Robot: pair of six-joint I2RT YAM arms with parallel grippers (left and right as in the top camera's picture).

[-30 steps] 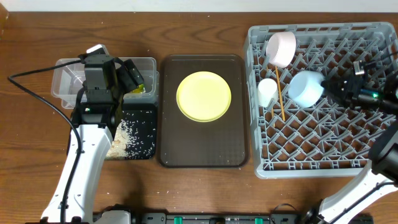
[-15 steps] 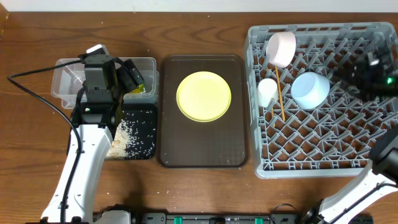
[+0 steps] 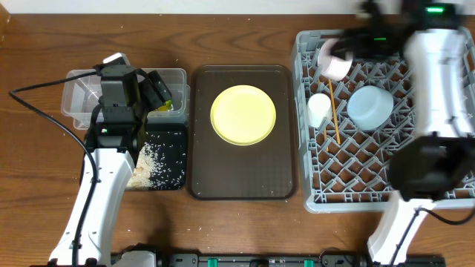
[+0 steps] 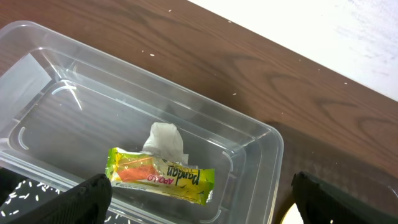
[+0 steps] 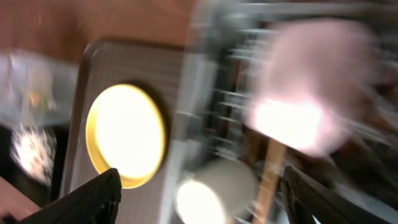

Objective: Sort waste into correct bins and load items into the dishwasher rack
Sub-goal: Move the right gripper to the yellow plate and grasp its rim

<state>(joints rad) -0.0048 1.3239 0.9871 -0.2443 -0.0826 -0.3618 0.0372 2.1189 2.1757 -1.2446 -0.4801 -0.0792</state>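
Next, the right gripper grabs the yellow-green plate by its rim (image 3: 272, 119) to slot the opposite edge upright into the rack (image 3: 371, 189).
My left gripper (image 3: 157, 93) (image 4: 199, 203) is open and empty over the clear tub (image 3: 78, 95) (image 4: 124, 81). The tub holds the green-and-orange wrapper (image 4: 160, 176) and the white tissue (image 4: 166, 138). Rice (image 3: 152, 167) lies in the black tray (image 3: 169, 176). The yellow-green plate (image 3: 243, 114) (image 5: 126, 134) sits on the brown tray (image 3: 241, 182). In the grey rack (image 3: 371, 189) lie the pinkish bowl (image 3: 335, 59) (image 5: 305, 81), the white cup (image 3: 319, 109) (image 5: 214, 193), the chopsticks (image 3: 335, 115) and the light blue bowl (image 3: 369, 106). My right gripper (image 3: 350, 41) (image 5: 199, 199) is open, blurred, over the rack's far left corner.
The right arm (image 3: 438, 67) stretches across the back of the rack. A black cable (image 3: 44, 107) loops left of the left arm. A few rice grains lie on the wood near the table's back edge.
My right gripper has left the light blue bowl, which now rests in the rack, and has swung from the right side to the back of the rack, near the pinkish bowl. The left arm has not moved.
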